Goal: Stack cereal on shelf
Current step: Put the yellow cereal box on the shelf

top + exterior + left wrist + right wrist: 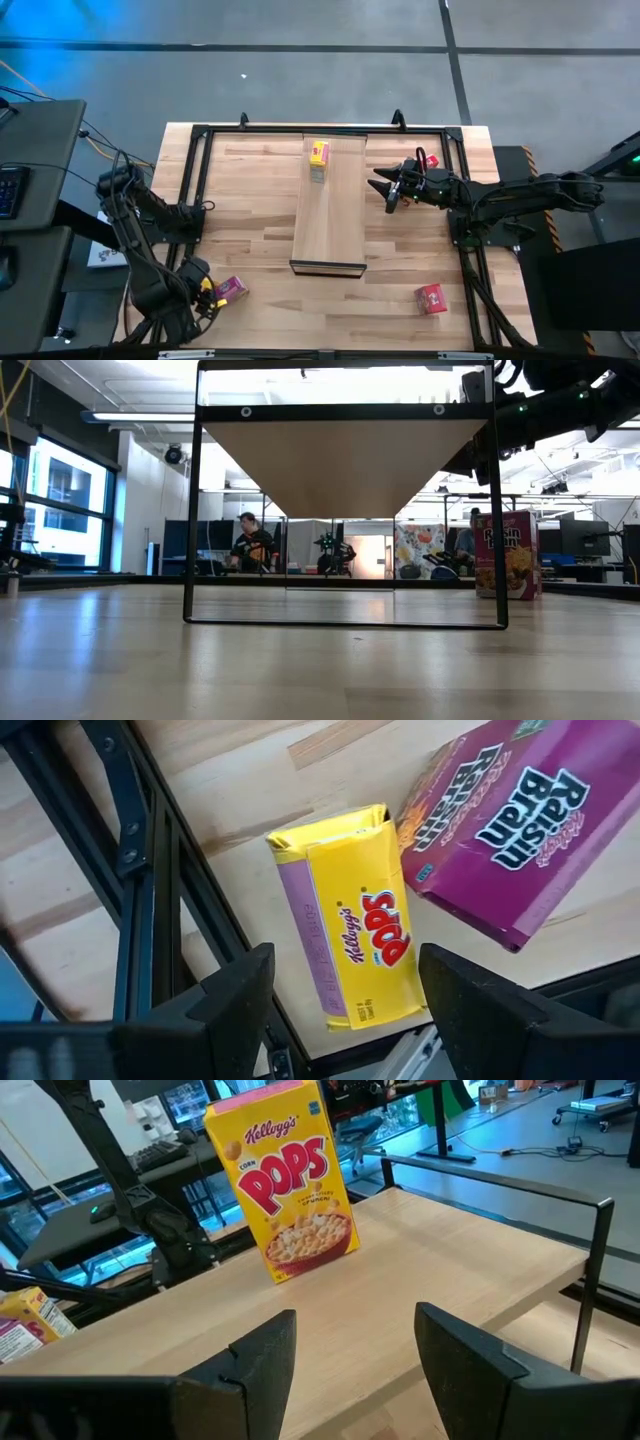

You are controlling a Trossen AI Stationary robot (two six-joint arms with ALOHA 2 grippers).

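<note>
My left gripper grabs the yellow Pops box by its Pops logo end (pixel 380 945) next, to stack the box on the shelf.
The shelf (pixel 330 215) is a pale board running from the table's far edge toward its near edge. A yellow Corn Pops box (pixel 285 1180) with a pink side stands upright at its far end (pixel 319 157). My right gripper (pixel 387 188) hovers open just right of the shelf, pointing at that box (pixel 345 1365). My left gripper (pixel 345 1020) is open above the near-left corner, its fingers on either side of a yellow Pops box (pixel 355 935) standing upright. A magenta Raisin Bran box (pixel 510 820) lies beside it.
One red box (pixel 432 298) lies on the table near the right near corner, and another red one (pixel 430 160) sits by the right arm. The black metal frame (pixel 195 180) rings the tabletop. In the low view a Raisin Bran box (pixel 507 555) stands right of the frame post.
</note>
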